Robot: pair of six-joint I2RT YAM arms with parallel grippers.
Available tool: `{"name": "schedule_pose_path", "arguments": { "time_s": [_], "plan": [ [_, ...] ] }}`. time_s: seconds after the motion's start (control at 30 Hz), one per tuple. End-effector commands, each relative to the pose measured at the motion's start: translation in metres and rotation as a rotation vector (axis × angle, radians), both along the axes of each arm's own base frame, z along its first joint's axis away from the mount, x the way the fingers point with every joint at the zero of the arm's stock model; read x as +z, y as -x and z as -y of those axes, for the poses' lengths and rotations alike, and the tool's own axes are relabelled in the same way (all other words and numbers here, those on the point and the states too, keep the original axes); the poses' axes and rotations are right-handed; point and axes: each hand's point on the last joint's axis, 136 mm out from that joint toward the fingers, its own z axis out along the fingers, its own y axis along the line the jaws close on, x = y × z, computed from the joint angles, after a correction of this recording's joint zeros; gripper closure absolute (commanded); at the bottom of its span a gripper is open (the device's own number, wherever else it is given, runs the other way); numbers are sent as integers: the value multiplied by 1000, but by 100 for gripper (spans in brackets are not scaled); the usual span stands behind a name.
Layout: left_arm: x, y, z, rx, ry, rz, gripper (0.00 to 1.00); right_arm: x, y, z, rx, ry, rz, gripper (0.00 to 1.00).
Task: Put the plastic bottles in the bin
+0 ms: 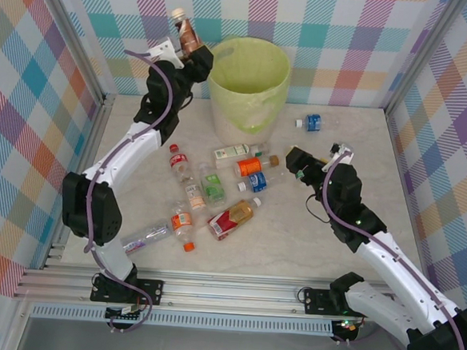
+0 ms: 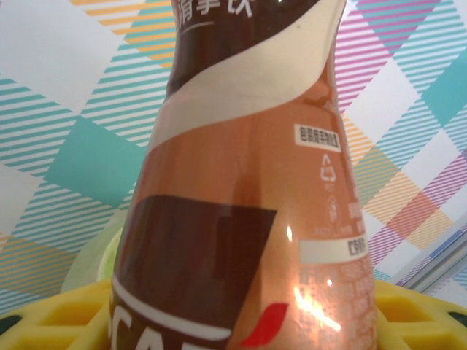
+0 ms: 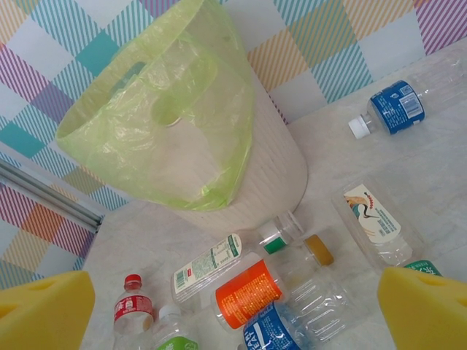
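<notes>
The upright plastic bottle (image 1: 186,32) is beside the bin's rim and would fall outside if the left gripper opened now, so the left gripper should move it about 5 cm down and about 4 cm outward, toward the bin's opening, before letting go.
My left gripper (image 1: 195,60) is raised beside the left rim of the bin (image 1: 218,71) and is shut on an upright plastic bottle (image 1: 186,32) with a brown and orange label. That bottle (image 2: 248,182) rises between my yellow pads (image 2: 62,313) in the left wrist view. The bin (image 3: 273,168), lined with a pale green bag, stands at the back. My right gripper (image 1: 295,160) hangs open over the table. Below it (image 3: 233,292) lie an orange-labelled bottle (image 3: 249,293), a blue one (image 3: 273,332) and a green-and-white one (image 3: 208,266).
Several more bottles lie scattered mid-table: a red-labelled one (image 1: 178,163), a green one (image 1: 212,188), a red-and-yellow one (image 1: 232,217) and a clear one (image 1: 145,237). A blue-labelled bottle (image 1: 312,122) lies alone right of the bin. Checked walls enclose the table.
</notes>
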Motion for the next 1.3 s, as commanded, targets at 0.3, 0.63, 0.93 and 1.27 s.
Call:
{"name": "schedule_pose_path", "arguments": {
  "time_s": [0.3,0.63,0.93,1.27],
  "plan": [
    [-26,-30,37,-67,-124,-94,42,-4,8,5,-14,-26,-26,0],
    [-51,-40,47,-94,-246,-229,22,-15,7,4,-15,-1,-72,0],
    [-33,-22,47,-128,-289,-270,6,-18,-2,-2,-11,18,-103,0],
    [-17,31,28,-139,-300,-277,0,-52,-11,12,-58,-9,-220,0]
  ]
}}
